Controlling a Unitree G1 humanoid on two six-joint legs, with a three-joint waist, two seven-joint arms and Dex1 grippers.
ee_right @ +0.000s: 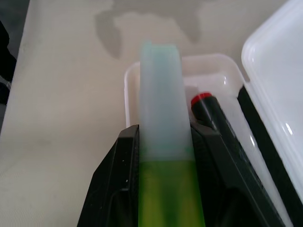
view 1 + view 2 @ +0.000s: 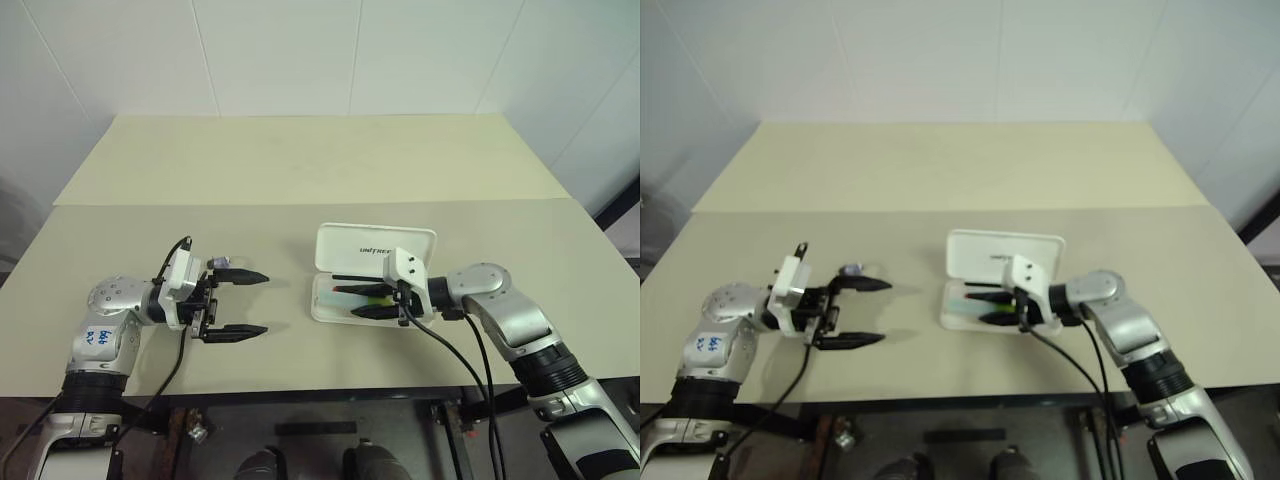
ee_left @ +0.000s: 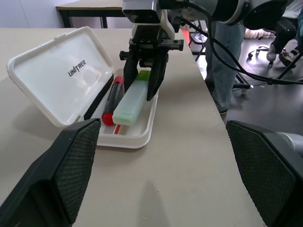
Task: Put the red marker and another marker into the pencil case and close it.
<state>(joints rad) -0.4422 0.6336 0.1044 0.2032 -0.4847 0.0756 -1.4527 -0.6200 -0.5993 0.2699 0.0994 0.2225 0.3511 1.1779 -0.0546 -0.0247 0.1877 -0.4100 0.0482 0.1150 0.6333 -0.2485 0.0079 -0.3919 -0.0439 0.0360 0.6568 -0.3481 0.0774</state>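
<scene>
The mint-green marker, low over the tray beside the red marker, would lie in the case (image 2: 375, 246), so it is time for my right gripper to open.
The white pencil case (image 2: 375, 246) lies open on the table, lid tilted up at the back. In its tray lies the red marker (image 3: 113, 98), against the lid side. My right gripper (image 2: 355, 301) is shut on the mint-green marker (image 1: 161, 118) by its lime cap end. That marker slants down into the tray beside the red marker (image 1: 208, 111). Whether its pale end touches the tray floor I cannot tell. My left gripper (image 2: 262, 303) hangs open and empty a short way left of the case, fingers pointing at it.
The case sits near the table's front edge (image 2: 330, 390). A second table (image 2: 310, 160) adjoins behind. In the left wrist view a person's legs (image 3: 222, 71) stand beside the table's end, with an office chair (image 3: 279, 47) beyond.
</scene>
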